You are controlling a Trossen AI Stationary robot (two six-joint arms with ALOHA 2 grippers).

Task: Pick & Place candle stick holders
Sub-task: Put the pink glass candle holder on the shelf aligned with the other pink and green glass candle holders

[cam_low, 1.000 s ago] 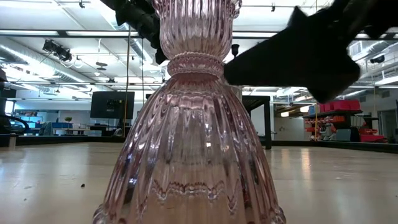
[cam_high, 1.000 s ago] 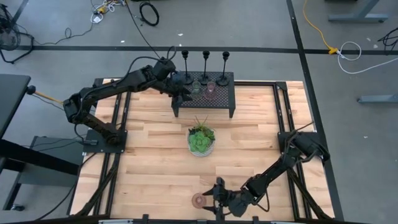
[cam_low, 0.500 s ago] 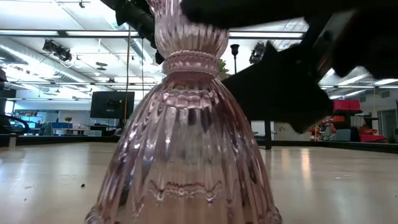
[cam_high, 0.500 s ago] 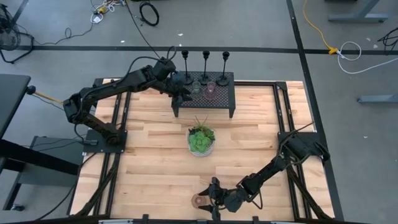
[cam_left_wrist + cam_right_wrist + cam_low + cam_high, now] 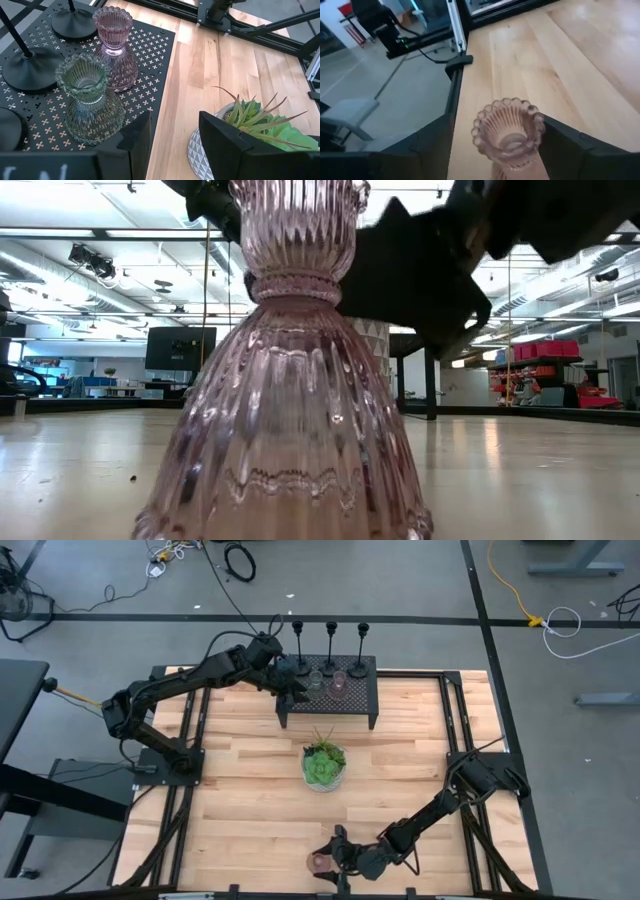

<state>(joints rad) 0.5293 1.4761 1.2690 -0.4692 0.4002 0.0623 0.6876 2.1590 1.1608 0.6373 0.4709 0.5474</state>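
Note:
I need to close my right gripper on the pink holder's cup (image 5: 319, 862) (image 5: 509, 132), because my fingers are on both sides of the cup.
A pink ribbed glass holder (image 5: 320, 862) stands on its flared base on the table near the front edge; it fills the low view (image 5: 285, 410). My right gripper (image 5: 336, 848) is open, with one finger on each side of the holder's cup (image 5: 509, 127). On the black mesh rack (image 5: 350, 700) stand three black candlesticks (image 5: 331, 645), a green glass holder (image 5: 87, 100) and a second pink one (image 5: 115, 50), all on their bases. My left gripper (image 5: 172, 140) is open and empty, just above the rack's near left corner (image 5: 292, 682). My right gripper has one finger (image 5: 560, 140) against the side of the pink holder's cup and neck (image 5: 345, 275). The other finger (image 5: 430, 145) stands apart from it. The fingers come nearly level from the table's right side. The holder stands upright on the table.
A green leafy plant in a pale bowl (image 5: 324, 765) stands mid-table between the rack and the pink holder. It also shows in the left wrist view (image 5: 250, 130). Bare wood lies to the left and right of the plant. The table's front edge is close in front of the pink holder.
My right gripper has moved toward the table's left, onto the pink holder, and its fingers now stand on both sides of the cup. In the low view the holder has slid a little toward the table's left and stays upright.

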